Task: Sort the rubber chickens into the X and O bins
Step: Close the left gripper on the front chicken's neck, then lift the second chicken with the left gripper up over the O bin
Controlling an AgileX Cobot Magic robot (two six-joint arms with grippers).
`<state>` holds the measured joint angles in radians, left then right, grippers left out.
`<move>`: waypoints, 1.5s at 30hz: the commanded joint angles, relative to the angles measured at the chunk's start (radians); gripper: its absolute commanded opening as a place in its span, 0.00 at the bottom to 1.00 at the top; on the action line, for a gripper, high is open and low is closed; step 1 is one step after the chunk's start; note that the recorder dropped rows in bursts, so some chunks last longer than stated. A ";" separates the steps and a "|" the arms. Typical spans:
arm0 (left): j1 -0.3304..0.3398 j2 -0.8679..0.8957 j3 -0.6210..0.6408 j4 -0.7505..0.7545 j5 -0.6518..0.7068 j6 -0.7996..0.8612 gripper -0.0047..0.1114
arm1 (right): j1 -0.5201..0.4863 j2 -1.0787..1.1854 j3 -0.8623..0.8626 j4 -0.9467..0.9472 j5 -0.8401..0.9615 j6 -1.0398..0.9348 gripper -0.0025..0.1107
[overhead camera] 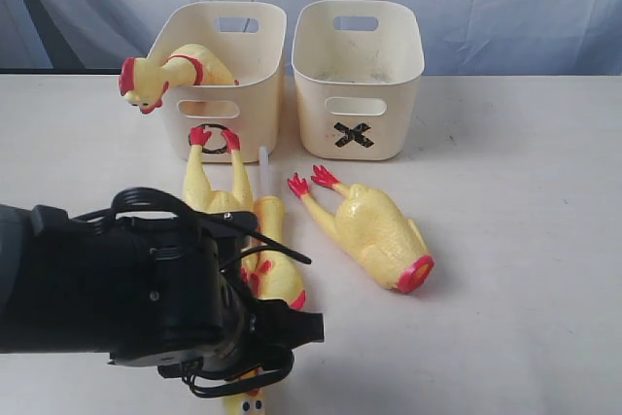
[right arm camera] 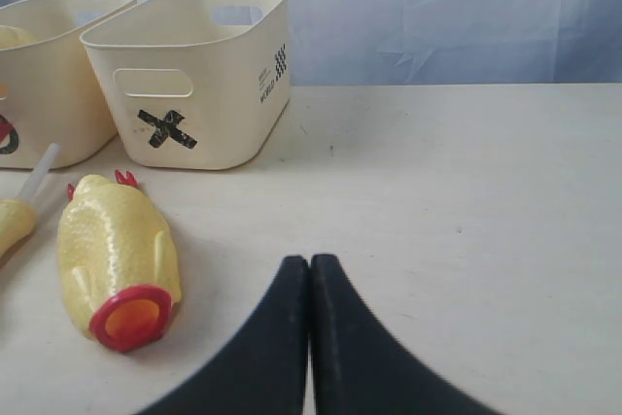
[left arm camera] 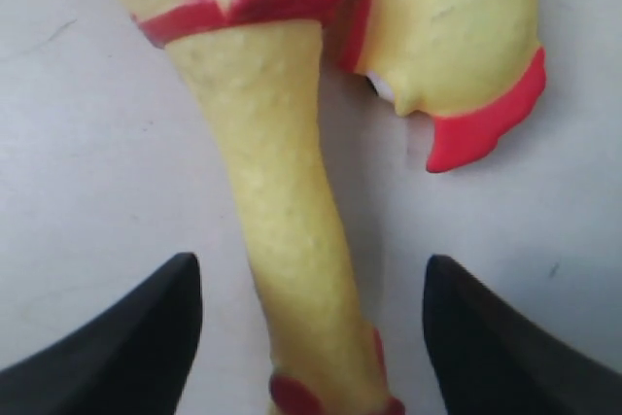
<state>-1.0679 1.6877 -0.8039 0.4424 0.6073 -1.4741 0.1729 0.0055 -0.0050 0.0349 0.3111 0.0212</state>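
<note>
My left gripper grabs the long rubber chicken by its neck (left arm camera: 287, 196) next, to sort it into the O bin.
My left gripper (left arm camera: 311, 264) is open, and its black fingers (left arm camera: 146, 337) stand either side of a long rubber chicken's neck (left arm camera: 292, 211) without touching it. That chicken (overhead camera: 211, 191) lies on the table with its red feet against the O bin (overhead camera: 255, 94); my left arm (overhead camera: 126, 289) hides its middle. The head-and-neck piece on a white stick (overhead camera: 272, 230) lies beside it. A headless body (overhead camera: 374, 230) lies in front of the X bin (overhead camera: 389, 94). Another whole chicken (overhead camera: 180, 67) hangs over the O bin's rim. My right gripper (right arm camera: 311, 264) is shut and empty over bare table.
The two bins stand side by side at the back of the white table (overhead camera: 525, 201), in front of a blue-grey backdrop. In the right wrist view the headless body (right arm camera: 117, 250) lies to one side of the shut fingers.
</note>
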 commanded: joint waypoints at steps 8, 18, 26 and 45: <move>0.002 0.018 0.002 0.035 -0.041 -0.009 0.58 | -0.002 -0.005 0.005 0.000 -0.006 -0.001 0.02; 0.002 0.038 0.002 0.047 -0.041 -0.008 0.40 | -0.002 -0.005 0.005 0.000 -0.006 -0.001 0.02; 0.002 0.038 0.002 0.041 0.024 -0.008 0.28 | -0.002 -0.005 0.005 0.000 -0.006 -0.001 0.02; 0.000 -0.004 0.002 -0.027 0.225 0.230 0.04 | -0.002 -0.005 0.005 0.000 -0.006 -0.001 0.02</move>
<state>-1.0679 1.7156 -0.8039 0.4329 0.7713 -1.2764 0.1729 0.0055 -0.0050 0.0349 0.3111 0.0213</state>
